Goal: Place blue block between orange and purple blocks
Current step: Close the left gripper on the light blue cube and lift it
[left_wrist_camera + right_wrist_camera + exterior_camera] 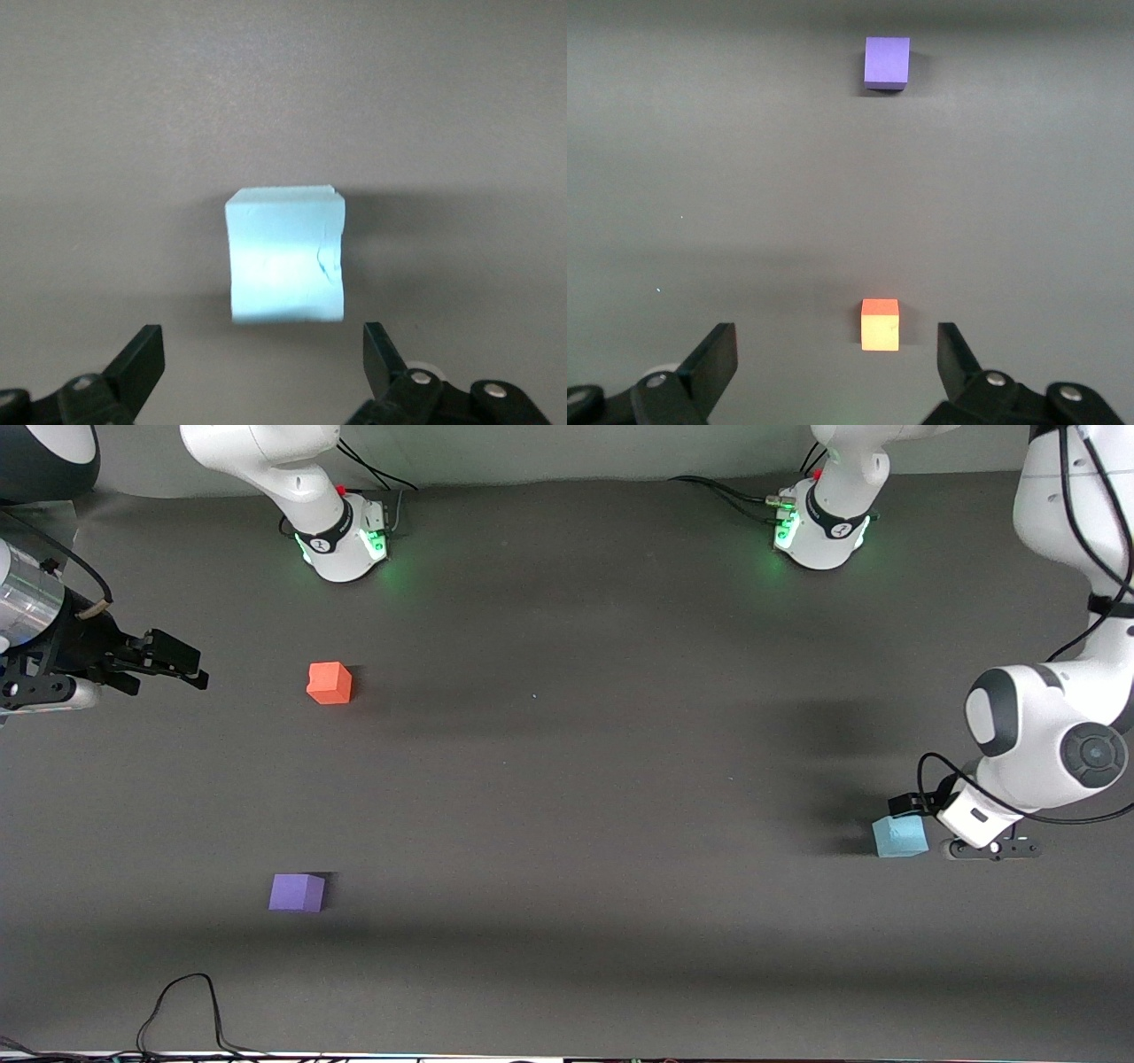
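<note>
The blue block (900, 836) (285, 257) is ahead of my left gripper's fingers, so it isn't time to close yet. My left gripper will move toward it first, then close on it.
The blue block (900, 836) sits on the dark table toward the left arm's end. My left gripper (921, 815) is low beside it, open and empty. In the left wrist view the blue block (285, 257) lies just ahead of the open left gripper (264, 354), not between the fingers. The orange block (329, 683) and the purple block (297, 892) stand apart toward the right arm's end, the purple one nearer the front camera. My right gripper (189, 666) hangs open and empty over the table's end, with the orange block (880, 325) and purple block (887, 62) ahead of it (833, 354).
The two arm bases (345, 540) (819, 531) stand along the table's back edge. A black cable (186, 1001) loops at the front edge near the purple block. Bare dark table (576, 779) lies between the blue block and the other two.
</note>
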`<state>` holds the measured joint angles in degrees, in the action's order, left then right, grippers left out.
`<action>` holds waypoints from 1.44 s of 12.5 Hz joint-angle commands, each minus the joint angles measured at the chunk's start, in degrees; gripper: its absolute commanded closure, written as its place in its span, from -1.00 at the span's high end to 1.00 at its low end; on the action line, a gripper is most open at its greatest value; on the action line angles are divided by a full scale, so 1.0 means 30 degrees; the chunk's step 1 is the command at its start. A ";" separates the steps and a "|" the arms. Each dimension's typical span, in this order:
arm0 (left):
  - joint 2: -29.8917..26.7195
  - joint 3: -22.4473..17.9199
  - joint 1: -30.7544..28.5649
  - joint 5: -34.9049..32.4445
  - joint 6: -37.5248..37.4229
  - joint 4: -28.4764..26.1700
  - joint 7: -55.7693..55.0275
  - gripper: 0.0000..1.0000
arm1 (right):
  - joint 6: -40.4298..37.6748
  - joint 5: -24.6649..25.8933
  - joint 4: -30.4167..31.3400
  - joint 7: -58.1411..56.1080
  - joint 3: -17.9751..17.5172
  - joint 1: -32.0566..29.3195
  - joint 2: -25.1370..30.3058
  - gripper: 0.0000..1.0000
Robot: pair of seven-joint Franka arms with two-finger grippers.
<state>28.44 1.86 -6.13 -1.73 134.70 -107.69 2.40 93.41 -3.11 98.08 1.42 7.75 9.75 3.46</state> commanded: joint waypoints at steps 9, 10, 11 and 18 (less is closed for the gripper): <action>0.1884 -0.0035 0.0199 -0.0243 0.2676 0.0417 -0.0303 1.00 | 0.0151 0.0012 0.0089 -0.0385 0.0200 0.0177 0.0105 1.00; 0.1886 -0.0035 0.0199 -0.0243 0.2648 0.0417 -0.0274 0.92 | 0.0152 0.0012 0.0089 -0.0385 0.0200 0.0177 0.0105 1.00; 0.1857 -0.0035 0.0199 -0.0185 0.2647 0.0446 -0.0331 0.43 | 0.0152 0.0012 0.0089 -0.0385 0.0200 0.0177 0.0105 1.00; 0.1449 -0.0035 0.0025 -0.0008 0.1832 0.1001 -0.0478 -0.47 | 0.0152 0.0012 0.0089 -0.0385 0.0200 0.0177 0.0105 1.00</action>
<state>33.40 2.02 -6.04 -1.67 142.33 -106.64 1.97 93.46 -3.11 98.14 1.42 7.78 9.75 3.46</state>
